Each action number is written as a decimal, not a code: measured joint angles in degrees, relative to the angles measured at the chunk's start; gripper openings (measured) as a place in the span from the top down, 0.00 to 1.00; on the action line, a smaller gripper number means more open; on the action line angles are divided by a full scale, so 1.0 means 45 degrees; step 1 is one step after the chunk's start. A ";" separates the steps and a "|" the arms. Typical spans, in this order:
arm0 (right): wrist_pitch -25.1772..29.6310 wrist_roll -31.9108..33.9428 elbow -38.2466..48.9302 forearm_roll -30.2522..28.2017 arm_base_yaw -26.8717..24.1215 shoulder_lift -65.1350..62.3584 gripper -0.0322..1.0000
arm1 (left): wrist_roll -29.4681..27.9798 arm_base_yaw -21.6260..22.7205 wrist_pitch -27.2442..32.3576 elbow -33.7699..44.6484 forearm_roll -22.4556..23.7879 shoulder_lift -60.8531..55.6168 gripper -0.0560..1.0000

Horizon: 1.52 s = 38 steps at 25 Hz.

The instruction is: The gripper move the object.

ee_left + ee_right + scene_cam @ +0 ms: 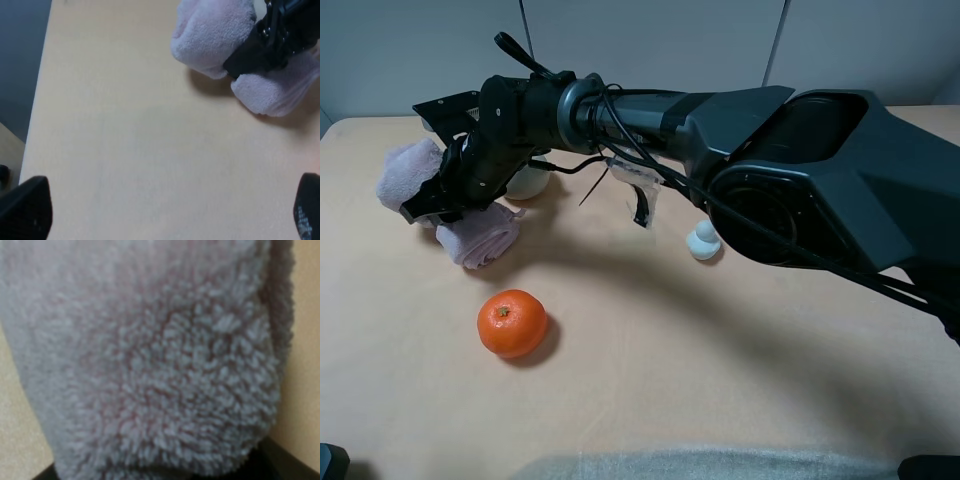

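Note:
The mauve-pink towel's lower edge [478, 262] meets the tan table at its shadow below my right gripper's fingers, so it is now time to release the towel.
The mauve-pink towel [480, 236] lies at the far left of the tan table [720, 380], bulging into two lobes. My right gripper [445, 195] has reached across from the right and is shut on the towel's middle. The left wrist view shows the same: towel [212, 35] with the black right gripper [255, 52] clamped between the lobes. Towel pile [150, 365] fills the right wrist view and hides the fingers. My left gripper [165, 210] is open and empty, with its fingertips [25, 210] over bare table short of the towel. I cannot tell whether the towel is lifted.
An orange fruit [512, 322] sits in front of the towel. A white teapot [528, 182] is partly hidden behind the right arm. A small pale duck figure [704, 242] stands near the middle under the arm. A white tag [638, 190] hangs from the arm's cables.

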 joint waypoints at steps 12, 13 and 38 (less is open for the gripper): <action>0.0222 0.0000 -0.0015 0.0443 0.0000 0.0026 0.31 | 0.0000 0.0000 0.0000 0.0000 0.0000 0.0000 0.04; 0.0222 0.0000 -0.0015 0.0458 0.0000 0.0026 0.30 | 0.0000 0.0000 0.0000 0.0000 0.0000 0.0000 0.04; 0.3506 0.0000 -0.0015 -0.0308 -0.0604 -0.2511 0.30 | 0.0000 0.0000 0.0000 0.0000 0.0000 0.0000 0.04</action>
